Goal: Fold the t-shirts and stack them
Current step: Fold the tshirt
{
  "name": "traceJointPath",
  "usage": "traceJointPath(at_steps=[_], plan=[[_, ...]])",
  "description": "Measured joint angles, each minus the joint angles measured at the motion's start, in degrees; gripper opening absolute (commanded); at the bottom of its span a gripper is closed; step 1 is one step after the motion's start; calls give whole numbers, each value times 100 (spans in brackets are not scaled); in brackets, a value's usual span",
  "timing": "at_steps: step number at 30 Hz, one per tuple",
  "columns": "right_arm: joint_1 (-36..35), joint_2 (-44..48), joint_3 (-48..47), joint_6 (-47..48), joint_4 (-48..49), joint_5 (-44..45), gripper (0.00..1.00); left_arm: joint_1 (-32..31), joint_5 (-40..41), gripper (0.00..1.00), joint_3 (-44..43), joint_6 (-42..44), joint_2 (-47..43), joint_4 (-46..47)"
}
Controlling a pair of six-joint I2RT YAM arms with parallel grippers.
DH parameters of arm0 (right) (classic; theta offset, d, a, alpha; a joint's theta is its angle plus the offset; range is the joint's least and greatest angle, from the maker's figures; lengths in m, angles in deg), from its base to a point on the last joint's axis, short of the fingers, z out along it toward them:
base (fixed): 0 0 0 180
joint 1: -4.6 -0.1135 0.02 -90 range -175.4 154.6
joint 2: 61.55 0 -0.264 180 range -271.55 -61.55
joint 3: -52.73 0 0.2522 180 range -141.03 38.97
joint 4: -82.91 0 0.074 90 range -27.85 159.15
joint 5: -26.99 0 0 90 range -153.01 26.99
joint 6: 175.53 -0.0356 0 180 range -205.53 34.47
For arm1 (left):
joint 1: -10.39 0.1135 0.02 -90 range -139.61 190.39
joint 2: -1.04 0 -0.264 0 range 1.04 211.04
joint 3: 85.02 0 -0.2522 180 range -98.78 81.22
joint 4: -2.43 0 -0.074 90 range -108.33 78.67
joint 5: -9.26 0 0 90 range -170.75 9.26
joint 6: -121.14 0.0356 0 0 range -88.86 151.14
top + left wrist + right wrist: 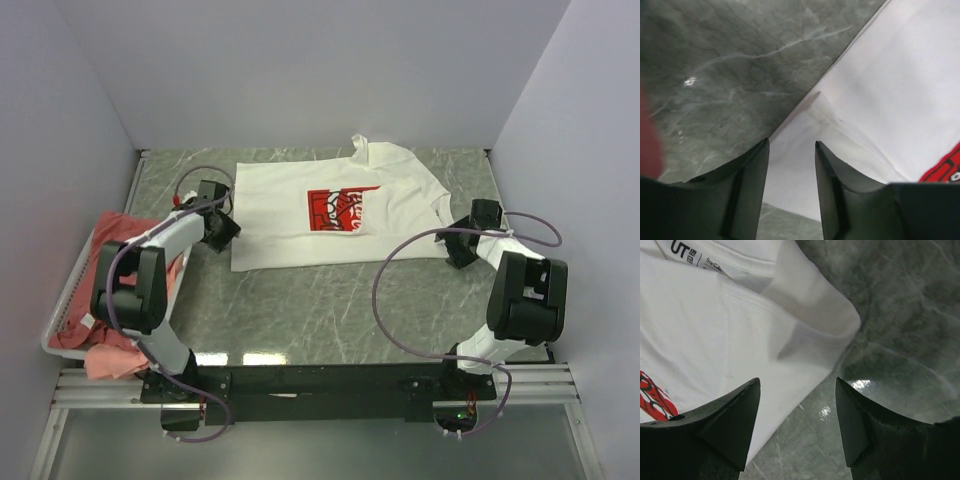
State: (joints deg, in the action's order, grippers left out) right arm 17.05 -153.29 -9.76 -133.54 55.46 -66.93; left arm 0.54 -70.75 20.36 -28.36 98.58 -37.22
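Note:
The white t-shirt needs to be pulled straight for folding. My right gripper will grab its near edge at the corner by the collar next, opposite my left gripper.
A white t-shirt [290,215] with a red rectangular print [343,210] lies spread on the green marbled table [310,305], partly folded. My left gripper [224,232] is at its left edge. In the left wrist view that gripper [791,146] is open, and the white t-shirt [900,90] runs under and between the fingers [751,180] with a small raised crease beyond the tips. My right gripper [452,246] is at the shirt's folded corner beside the collar. In the right wrist view it [797,382] stands open, one tip over the shirt near its edge [805,325] and the other over bare table. Salmon-pink t-shirts [120,232] lie heaped at the far left.
A white wire basket [62,296] holds the pink heap at the table's left edge, with some cloth spilling over its front [112,360]. Grey walls close the table on three sides. The neck label [690,257] of the white shirt shows in the right wrist view.

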Motion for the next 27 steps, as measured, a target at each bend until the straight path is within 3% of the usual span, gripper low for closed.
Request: traceJointPath(at_steps=[9, 16, 27], plan=[[26, 706, 278, 111, -450, 256, 68, -129, 238, 49, 793, -249, -1486, -229], [35, 730, 304, 267, -581, 376, 67, -708, 289, 49, 1309, -614, -1246, -225], [70, 448, 140, 402, -684, 479, 66, -754, 542, 41, 1287, -765, -831, -35]])
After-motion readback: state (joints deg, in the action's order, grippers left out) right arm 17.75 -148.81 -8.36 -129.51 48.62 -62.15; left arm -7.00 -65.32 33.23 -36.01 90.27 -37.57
